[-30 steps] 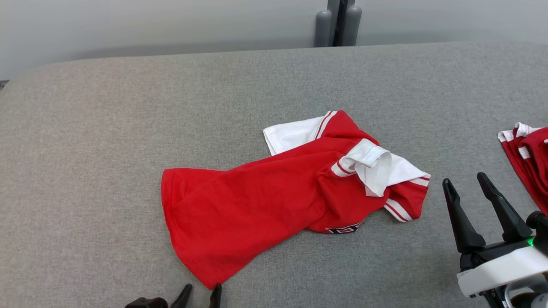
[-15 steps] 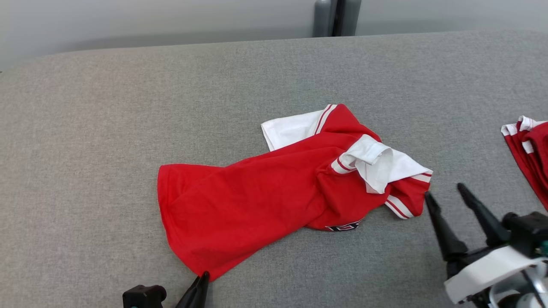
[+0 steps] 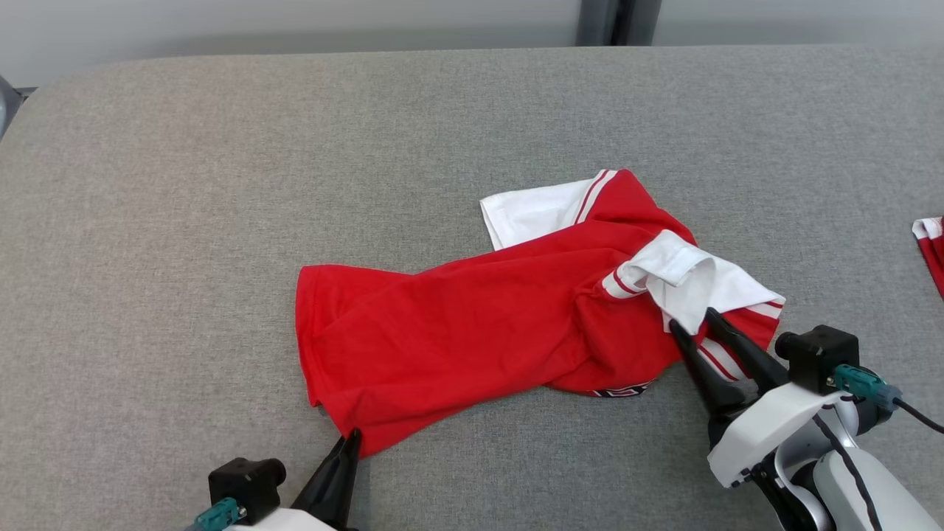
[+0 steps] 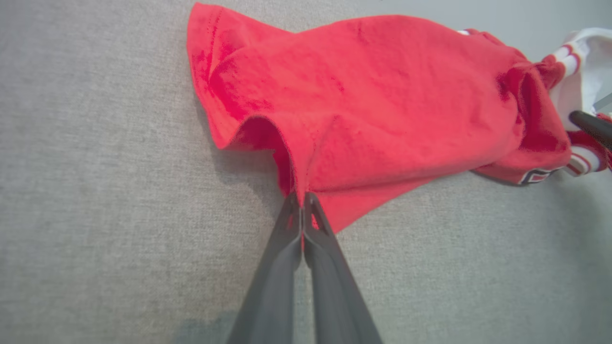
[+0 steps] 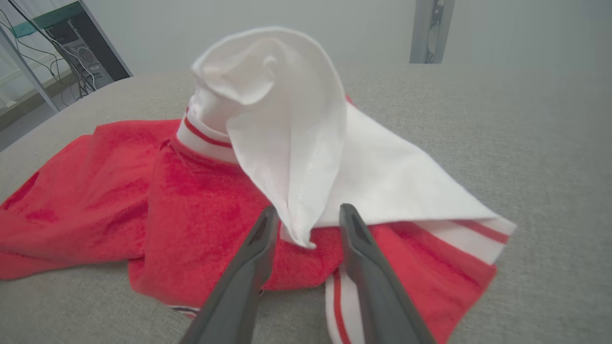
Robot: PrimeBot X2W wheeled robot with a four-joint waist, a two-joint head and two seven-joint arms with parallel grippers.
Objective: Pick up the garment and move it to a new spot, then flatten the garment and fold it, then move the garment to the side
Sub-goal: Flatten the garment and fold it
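The right gripper grabs the white sleeve by its hanging tip [image 3: 681, 324] next, since the sleeve arches up in a fold while the red body [image 3: 487, 310] lies slack.
The garment [image 3: 457, 332] is a red shirt with white, red-striped sleeves, lying crumpled on the grey table [image 3: 221, 184]. My left gripper [image 3: 352, 436] is shut on the near corner of its red hem. In the left wrist view that pinch [image 4: 302, 198] lifts a small fold of the garment [image 4: 382, 95]. My right gripper [image 3: 692, 323] stands open at the shirt's right end. In the right wrist view its fingers [image 5: 308, 215] straddle the hanging tip of the white sleeve [image 5: 291, 143]. One right finger [image 4: 590, 126] shows at the left wrist view's right edge.
Another red and white garment [image 3: 931, 243] lies at the table's right edge. A dark post [image 3: 616, 18] stands behind the far edge. Shelving with cables [image 5: 57, 38] shows beyond the table's left end. Bare grey table lies to the left and behind the shirt.
My left gripper has shut on the hem corner. My right gripper has moved left to the white sleeve, its jaws narrowing around the tip. The head camera has shifted.
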